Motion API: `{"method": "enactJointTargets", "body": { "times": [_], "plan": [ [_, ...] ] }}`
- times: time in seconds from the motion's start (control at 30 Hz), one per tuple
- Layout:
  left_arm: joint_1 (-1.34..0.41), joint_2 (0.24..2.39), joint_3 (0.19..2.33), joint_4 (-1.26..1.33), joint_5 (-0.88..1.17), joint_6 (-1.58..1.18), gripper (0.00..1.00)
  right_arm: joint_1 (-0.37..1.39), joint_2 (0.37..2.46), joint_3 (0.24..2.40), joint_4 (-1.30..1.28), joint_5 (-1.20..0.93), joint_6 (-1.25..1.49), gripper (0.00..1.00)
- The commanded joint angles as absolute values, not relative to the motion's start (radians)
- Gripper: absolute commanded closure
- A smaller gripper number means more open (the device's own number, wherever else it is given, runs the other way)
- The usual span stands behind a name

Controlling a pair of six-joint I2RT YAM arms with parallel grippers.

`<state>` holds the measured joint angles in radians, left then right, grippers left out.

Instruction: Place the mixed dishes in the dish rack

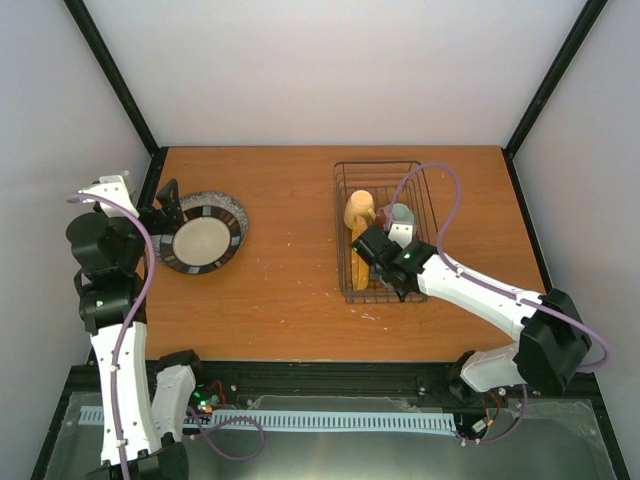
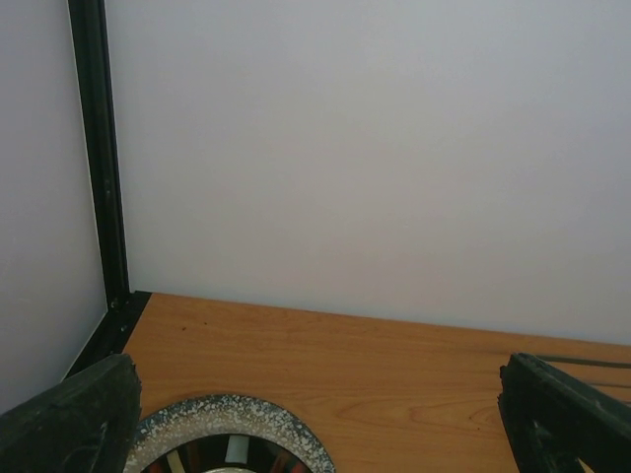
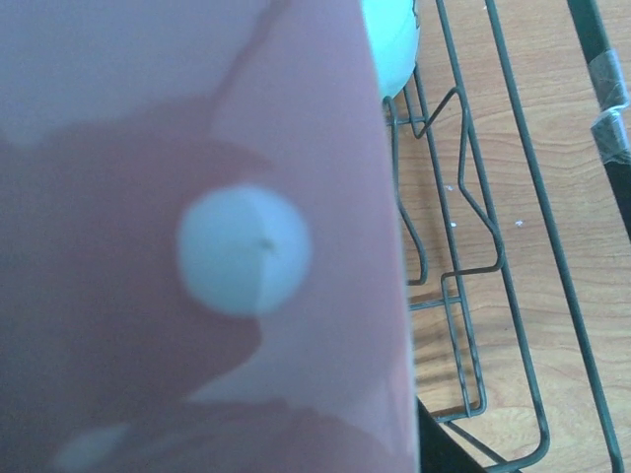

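Observation:
The maroon-pink plate is inside the dish rack (image 1: 343,190), close alongside the rack's wires, and would land in the rack, so my right gripper should release it now.
The dish rack (image 1: 343,190) stands at the right of the table. Inside it are a yellow mug (image 1: 360,209), a pale green bowl (image 1: 401,213) and an orange-yellow plate (image 1: 360,266) standing on edge. My right gripper (image 1: 372,243) is down in the rack, shut on the maroon-pink plate (image 3: 197,246), which fills most of the right wrist view and hides the fingers. The bowl (image 3: 394,39) shows just beyond it. The grey speckled plate (image 1: 205,243) lies flat at the left. My left gripper (image 1: 168,213) is open at its left rim; the plate's rim (image 2: 232,419) lies low between the spread fingers (image 2: 79,414).
Black frame posts (image 1: 115,75) rise at the back corners, and white walls enclose the table. The rack's wire tines and side (image 3: 463,197) run close to the right of the held plate. Bare wooden tabletop (image 1: 290,230) lies between the grey plate and the rack.

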<state>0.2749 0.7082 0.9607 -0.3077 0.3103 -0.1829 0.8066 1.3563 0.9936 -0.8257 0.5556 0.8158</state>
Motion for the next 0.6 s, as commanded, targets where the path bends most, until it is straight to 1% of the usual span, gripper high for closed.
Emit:
{"method": "enactJointTargets", "body": {
  "times": [0.0,0.1,0.2,0.4,0.47,0.57],
  "plan": [
    [0.276,0.692,0.949,-0.301,0.301,-0.164,0.0,0.812,1.365,1.003,-0.739,0.567,0.812,0.97],
    [0.276,0.689,0.938,-0.3,0.297,-0.164,0.0,0.812,1.377,1.003,-0.73,0.544,0.809,0.95],
    [0.275,0.689,0.934,-0.306,0.289,-0.166,0.0,0.813,1.382,1.006,-0.723,0.532,0.808,0.81],
    [0.275,0.704,0.944,-0.322,0.286,-0.194,0.0,0.813,1.372,1.023,-0.719,0.532,0.802,0.67],
    [0.275,0.708,0.947,-0.325,0.285,-0.201,0.0,0.813,1.361,1.03,-0.723,0.538,0.8,0.59],
    [0.276,0.716,0.957,-0.336,0.255,-0.219,0.0,0.814,1.327,1.053,-0.744,0.554,0.799,0.54]
  ]
}}
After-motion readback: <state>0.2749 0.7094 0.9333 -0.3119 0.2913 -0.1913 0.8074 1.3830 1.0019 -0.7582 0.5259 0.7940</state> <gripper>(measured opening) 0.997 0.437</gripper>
